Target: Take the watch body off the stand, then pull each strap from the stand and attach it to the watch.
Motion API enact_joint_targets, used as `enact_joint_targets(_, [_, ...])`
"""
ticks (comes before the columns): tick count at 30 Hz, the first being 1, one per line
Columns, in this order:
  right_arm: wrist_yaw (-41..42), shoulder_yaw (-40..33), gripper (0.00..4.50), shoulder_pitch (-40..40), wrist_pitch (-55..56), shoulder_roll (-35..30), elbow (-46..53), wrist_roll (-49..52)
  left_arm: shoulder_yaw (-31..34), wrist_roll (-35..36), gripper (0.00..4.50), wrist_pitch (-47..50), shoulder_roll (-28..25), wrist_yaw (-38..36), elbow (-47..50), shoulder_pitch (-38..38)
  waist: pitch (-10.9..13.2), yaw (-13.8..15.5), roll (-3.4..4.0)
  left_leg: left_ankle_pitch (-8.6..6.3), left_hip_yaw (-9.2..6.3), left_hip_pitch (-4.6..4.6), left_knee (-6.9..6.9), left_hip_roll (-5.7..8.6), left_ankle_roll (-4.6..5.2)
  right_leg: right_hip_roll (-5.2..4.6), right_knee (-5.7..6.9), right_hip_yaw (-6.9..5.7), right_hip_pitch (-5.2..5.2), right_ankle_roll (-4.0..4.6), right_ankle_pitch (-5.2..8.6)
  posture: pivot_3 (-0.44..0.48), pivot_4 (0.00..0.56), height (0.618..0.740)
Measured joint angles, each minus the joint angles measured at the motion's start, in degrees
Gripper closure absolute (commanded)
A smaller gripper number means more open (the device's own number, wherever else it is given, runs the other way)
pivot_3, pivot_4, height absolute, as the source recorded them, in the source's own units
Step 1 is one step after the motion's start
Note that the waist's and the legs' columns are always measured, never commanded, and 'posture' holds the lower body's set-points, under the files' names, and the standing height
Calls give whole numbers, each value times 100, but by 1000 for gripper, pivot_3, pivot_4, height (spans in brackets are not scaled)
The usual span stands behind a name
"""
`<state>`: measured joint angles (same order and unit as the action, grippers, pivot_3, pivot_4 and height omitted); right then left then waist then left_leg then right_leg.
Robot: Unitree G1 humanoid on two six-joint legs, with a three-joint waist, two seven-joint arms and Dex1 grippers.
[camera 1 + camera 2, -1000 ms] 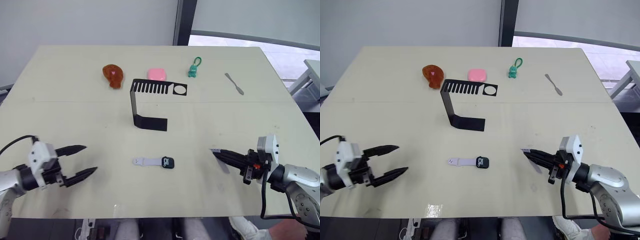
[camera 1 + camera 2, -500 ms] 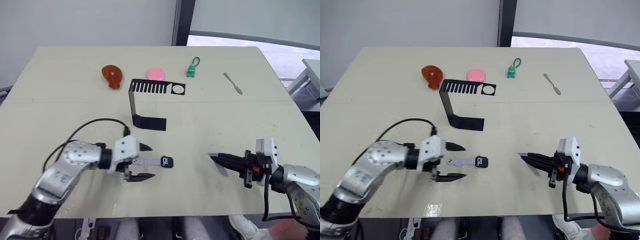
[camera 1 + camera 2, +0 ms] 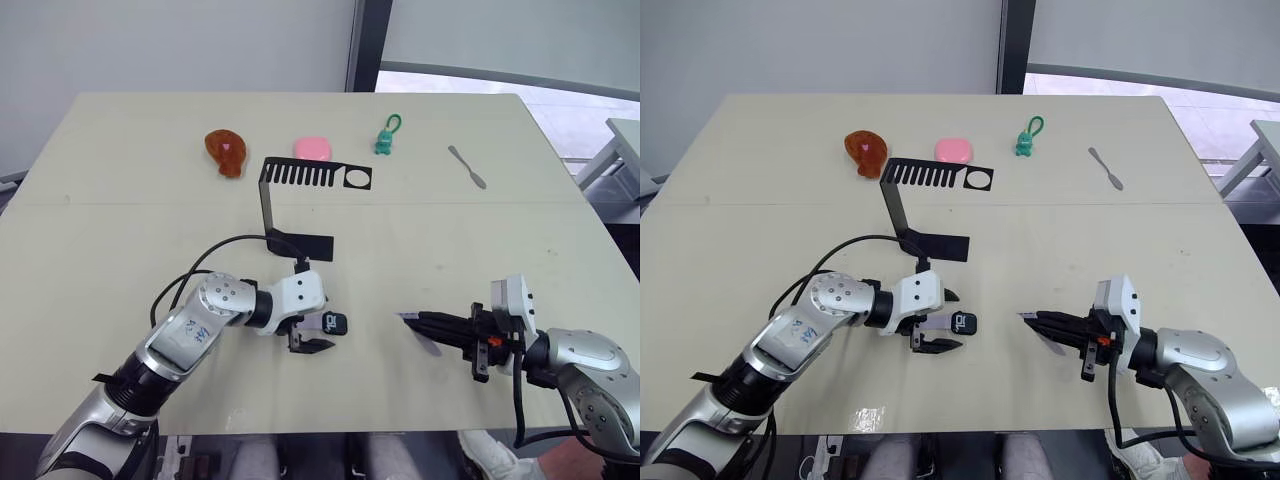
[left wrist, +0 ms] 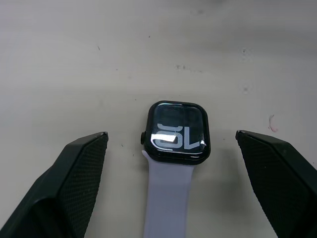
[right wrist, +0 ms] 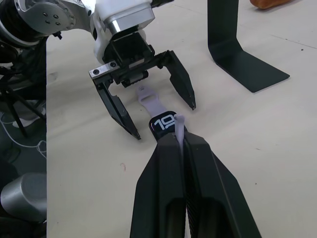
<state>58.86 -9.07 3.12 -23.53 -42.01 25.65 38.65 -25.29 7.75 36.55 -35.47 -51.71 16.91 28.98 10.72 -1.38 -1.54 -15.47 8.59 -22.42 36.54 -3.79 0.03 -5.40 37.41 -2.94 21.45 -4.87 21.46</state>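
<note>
The left gripper grips the watch body by its two side edges next, leaving the watch body's open end (image 4: 179, 102) free to take the second strap.
The watch body (image 4: 178, 133) lies flat on the table (image 3: 120, 230), screen up, with one pale-lavender strap (image 4: 168, 203) joined to it. My left gripper (image 3: 318, 324) is open and low over the table. One finger is on each side of the watch and strap, and neither touches them. My right gripper (image 3: 415, 322) is shut on the second strap (image 5: 179, 125), a thin pale strip held just right of the watch body and pointing at it. The black stand (image 3: 270, 205) stands upright behind the watch.
Along the far side of the table sit a brown-orange toy (image 3: 226, 150), a pink piece (image 3: 313, 148), a green keychain figure (image 3: 386, 137) and a grey spatula (image 3: 468, 167). The table's near edge (image 3: 400, 432) runs just below both grippers.
My left gripper has moved right along the attached strap and now straddles the watch body. My right gripper has moved left toward the watch with its strap.
</note>
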Motion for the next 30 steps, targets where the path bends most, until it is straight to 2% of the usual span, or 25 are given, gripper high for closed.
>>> enact_joint_targets(20, [-224,58,4500,-173,-319,11,182,111,-220,-428,50,-515,307,-94,-273,-17,0,62,0,-7,-5,-11,41,-1,11,-1,12,-1,-3,-1,1,0,150,740])
enact_joint_targets(23, [-228,58,4500,-173,-318,26,182,109,-218,-422,887,-659,345,-111,-385,-42,-1,98,1,-10,-5,-10,45,-1,13,-1,13,0,-3,-1,1,0,150,740])
enact_joint_targets(27, [-232,61,4500,-172,-317,89,181,100,-196,-422,2880,-916,373,-92,-509,-146,-3,122,0,-12,-5,-8,49,-1,16,-2,14,0,-8,-1,1,0,150,740])
enact_joint_targets(30, [-233,63,4500,-171,-317,106,181,91,-161,-421,2903,-1106,381,-90,-622,-205,-12,117,-1,-14,-5,4,48,-3,15,-2,13,0,-20,-1,1,0,150,740])
